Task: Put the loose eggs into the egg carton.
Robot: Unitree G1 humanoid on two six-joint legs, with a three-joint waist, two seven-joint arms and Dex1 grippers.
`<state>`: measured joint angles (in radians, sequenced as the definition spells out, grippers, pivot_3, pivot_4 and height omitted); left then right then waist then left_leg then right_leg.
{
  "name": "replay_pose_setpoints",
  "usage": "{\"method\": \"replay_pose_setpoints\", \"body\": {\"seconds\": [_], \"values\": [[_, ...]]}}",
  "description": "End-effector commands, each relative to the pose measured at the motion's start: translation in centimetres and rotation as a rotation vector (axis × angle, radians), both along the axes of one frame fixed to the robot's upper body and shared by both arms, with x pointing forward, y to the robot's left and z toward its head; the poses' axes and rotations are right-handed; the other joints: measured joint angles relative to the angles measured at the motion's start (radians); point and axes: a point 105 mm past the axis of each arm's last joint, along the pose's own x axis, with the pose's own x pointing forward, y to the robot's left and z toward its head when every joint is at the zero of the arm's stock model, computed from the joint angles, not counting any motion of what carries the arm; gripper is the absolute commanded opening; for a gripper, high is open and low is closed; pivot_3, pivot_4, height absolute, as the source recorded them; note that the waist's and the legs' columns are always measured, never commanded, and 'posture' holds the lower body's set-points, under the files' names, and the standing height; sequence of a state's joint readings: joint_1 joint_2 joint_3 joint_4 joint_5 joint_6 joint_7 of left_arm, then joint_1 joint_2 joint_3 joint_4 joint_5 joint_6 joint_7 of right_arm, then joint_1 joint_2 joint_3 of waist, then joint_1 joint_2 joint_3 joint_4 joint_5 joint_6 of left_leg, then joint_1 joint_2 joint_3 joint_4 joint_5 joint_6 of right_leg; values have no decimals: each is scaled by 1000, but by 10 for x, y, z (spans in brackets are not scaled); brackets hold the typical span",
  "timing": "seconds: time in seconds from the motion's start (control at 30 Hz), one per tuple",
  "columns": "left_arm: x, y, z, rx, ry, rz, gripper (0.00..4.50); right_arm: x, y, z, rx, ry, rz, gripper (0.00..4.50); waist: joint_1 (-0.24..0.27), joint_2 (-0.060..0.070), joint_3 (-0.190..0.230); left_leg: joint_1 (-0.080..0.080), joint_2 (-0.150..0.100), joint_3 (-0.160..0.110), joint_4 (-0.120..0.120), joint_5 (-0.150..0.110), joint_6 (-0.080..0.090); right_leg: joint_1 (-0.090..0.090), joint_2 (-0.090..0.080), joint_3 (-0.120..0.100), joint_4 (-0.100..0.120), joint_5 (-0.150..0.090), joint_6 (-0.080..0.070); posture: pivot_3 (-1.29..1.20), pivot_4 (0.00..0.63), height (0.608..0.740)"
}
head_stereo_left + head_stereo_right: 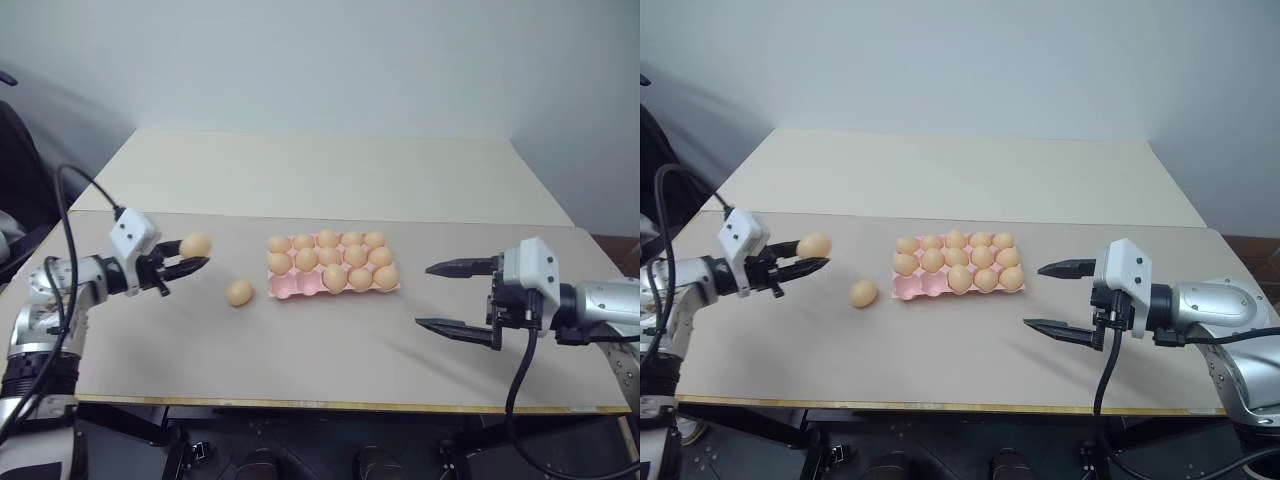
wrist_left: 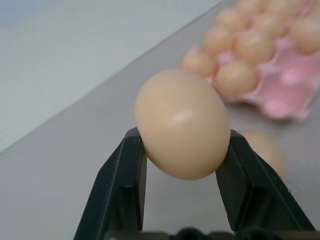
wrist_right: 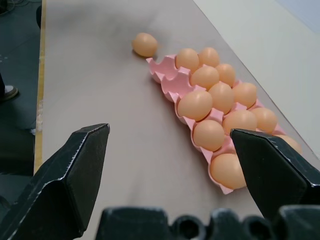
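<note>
The pinched egg is still short of the carton's bare pink cups, so it is too early for my left gripper to release. The egg should move about 13 cm across, toward the cups, and about 4 cm down first.
The pink egg carton (image 1: 290,287) lies at the middle of the table and holds several light orange-tan eggs (image 1: 330,258); its front-left cups are bare. One loose egg (image 1: 239,292) rests on the table just left of the carton. Further left, my left gripper (image 1: 195,256) is raised above the table and shut on another loose egg (image 2: 182,125), which is pinched between both fingers (image 2: 125,170). To the right of the carton, my right gripper (image 1: 425,295) stands wide open with nothing in it, pointing toward the carton (image 3: 165,75).
The carton sits on a grey-brown tabletop (image 1: 300,350) whose front edge runs close to me. A cream table (image 1: 330,170) adjoins it behind, against a white wall. Dark objects (image 1: 15,150) stand off the left side.
</note>
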<state>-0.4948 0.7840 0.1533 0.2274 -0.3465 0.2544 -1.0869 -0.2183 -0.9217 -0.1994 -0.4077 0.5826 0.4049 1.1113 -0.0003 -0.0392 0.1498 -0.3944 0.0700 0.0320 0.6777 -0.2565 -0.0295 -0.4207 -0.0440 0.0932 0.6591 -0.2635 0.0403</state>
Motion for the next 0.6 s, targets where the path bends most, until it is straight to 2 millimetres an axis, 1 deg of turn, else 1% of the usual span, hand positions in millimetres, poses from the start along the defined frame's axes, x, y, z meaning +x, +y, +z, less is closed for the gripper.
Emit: {"method": "replay_pose_setpoints", "body": {"seconds": [0.03, 0.2, 0.3, 0.47, 0.57, 0.6], "values": [[-4, -48, 6, -55, -5, -169, 1986, -1, 3, 6, 2, -33, 21, 4500, 0, 0, 0, 0, 0, 0, 0, 0, 0, 0, 0, 0, 0, 0, 0, 0, 150, 740], [5, -97, -5, -69, 22, -283, 1986, -1, 3, 8, 0, -42, 16, 4500, 0, 0, 0, 0, 0, 0, 1, 0, 0, 0, 0, 0, 0, 0, 0, 0, 150, 740], [10, -115, -7, -68, 32, -319, 1986, -4, 3, 8, 0, -45, 9, 4500, -2, 0, 0, 0, -1, -1, 1, 0, 0, 0, 0, 0, 0, 0, 0, 0, 150, 740], [14, -126, -18, -6, 67, -347, 1986, -7, 3, 8, 7, -47, -10, 4500, -14, 0, 0, 0, -1, -1, 1, 0, 0, 0, 0, 1, 0, 0, 0, 0, 150, 740], [15, -128, -23, 7, 99, -358, 1986, -8, 4, 8, 10, -48, -20, 4500, -13, 0, 0, 0, -1, -1, 1, 0, 0, 0, 0, 1, 0, 0, 0, 0, 150, 740], [16, -128, -25, 14, 102, -355, 2177, -9, 4, 8, 11, -48, -23, 4500, -13, 0, 0, 0, -1, -1, 1, 0, 0, 0, 0, 1, 0, 0, 0, 0, 150, 740]]}}
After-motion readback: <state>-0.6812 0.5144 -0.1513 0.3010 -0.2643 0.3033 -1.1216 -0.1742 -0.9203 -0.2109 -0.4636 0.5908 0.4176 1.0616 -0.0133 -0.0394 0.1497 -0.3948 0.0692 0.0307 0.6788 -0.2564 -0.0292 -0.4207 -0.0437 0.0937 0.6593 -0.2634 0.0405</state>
